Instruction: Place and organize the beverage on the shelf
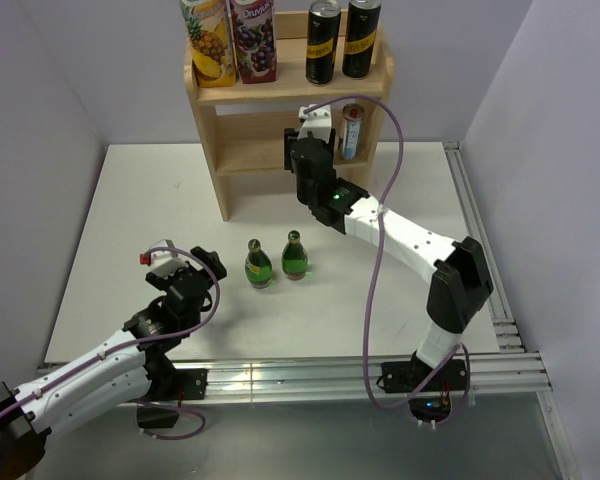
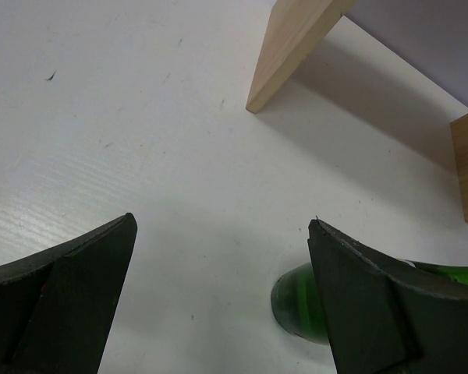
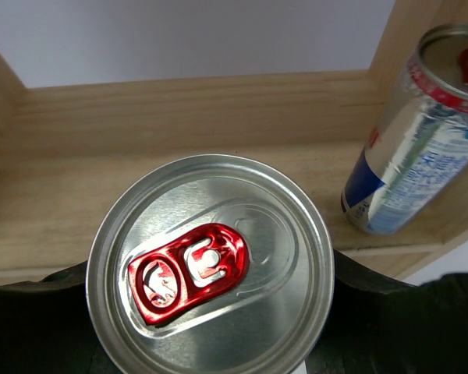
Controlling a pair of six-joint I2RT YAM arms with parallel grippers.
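Observation:
The blue can is still in front of the edge of the shelf's lower level (image 3: 78,195) and would fall if I opened now, so my right gripper should keep holding it and move about 8 cm outward and about 4 cm to the right first, then let go.
The wooden shelf (image 1: 238,150) stands at the back of the table. Its top tier holds two juice cartons (image 1: 230,40) and two black cans (image 1: 340,40). My right gripper (image 1: 315,128) reaches toward the lower tier, still in front of its edge, and is shut on a blue can with a red tab (image 3: 210,265). A silver-blue can (image 3: 417,140) stands to its right on that tier (image 3: 78,195), also in the top view (image 1: 352,130). Two green bottles (image 1: 258,266) (image 1: 294,257) stand on the table. My left gripper (image 1: 195,268) is open and empty, left of them. One bottle (image 2: 296,305) shows by the right finger (image 2: 390,312).
The white table (image 1: 130,210) ends in metal rails at the front and right (image 1: 480,230). Grey walls close in the back and sides. The shelf's side panels (image 2: 296,47) show ahead in the left wrist view. A purple cable loops over the right arm.

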